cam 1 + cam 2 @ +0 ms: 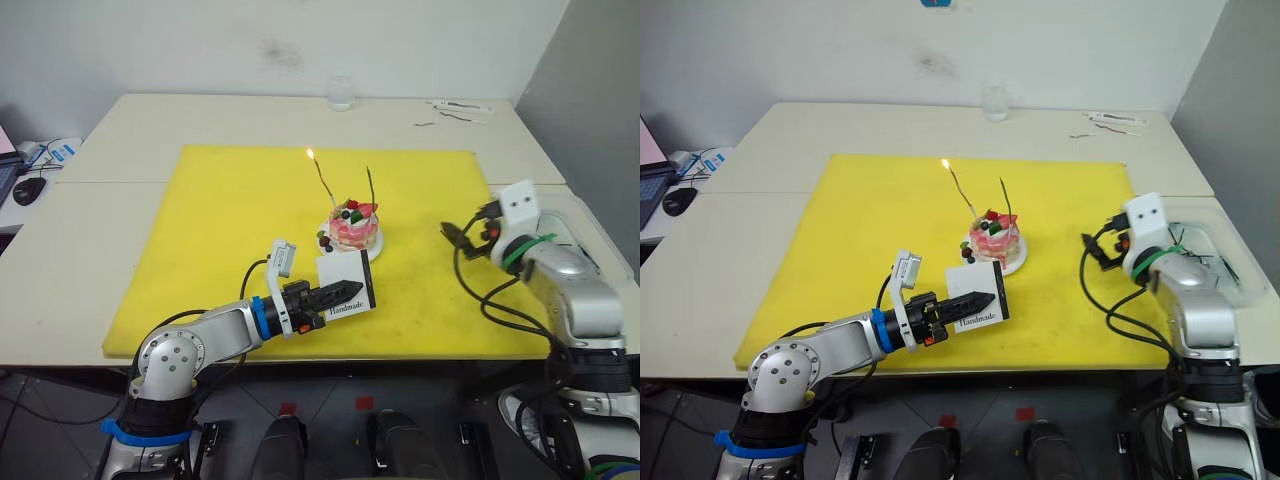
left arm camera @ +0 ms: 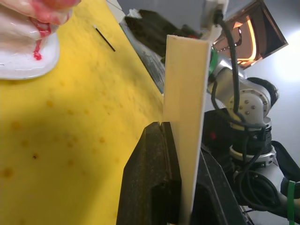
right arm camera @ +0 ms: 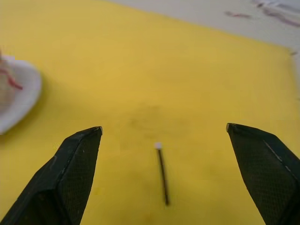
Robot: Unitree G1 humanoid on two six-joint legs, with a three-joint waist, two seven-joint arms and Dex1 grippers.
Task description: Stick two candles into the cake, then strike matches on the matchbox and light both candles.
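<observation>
Next, my right gripper grabs the match by its dark stick (image 3: pixel 163 177), so the match's head (image 3: pixel 158 146) stays free to strike and light the candle.
The cake (image 1: pixel 355 230) sits on its small white plate (image 1: pixel 378 247) in the middle of the yellow mat (image 1: pixel 220 220). Two candles stand in it: the left candle (image 1: pixel 322 185) burns with a small flame at its tip, and the right candle (image 1: pixel 370 185) shows no flame. My left gripper (image 1: pixel 345 293) is shut on the white matchbox (image 1: pixel 347 283), holding it on edge just in front of the cake. My right gripper (image 3: pixel 164 129) hangs open over the mat to the right of the cake. A dark match (image 3: pixel 162 176) lies on the mat below it.
A small clear glass (image 1: pixel 341 92) stands at the table's back edge, with loose wrappers (image 1: pixel 455 112) at the back right. A computer mouse (image 1: pixel 30 189) lies at the far left. A clear container (image 1: pixel 1220 250) sits at the right beside the mat.
</observation>
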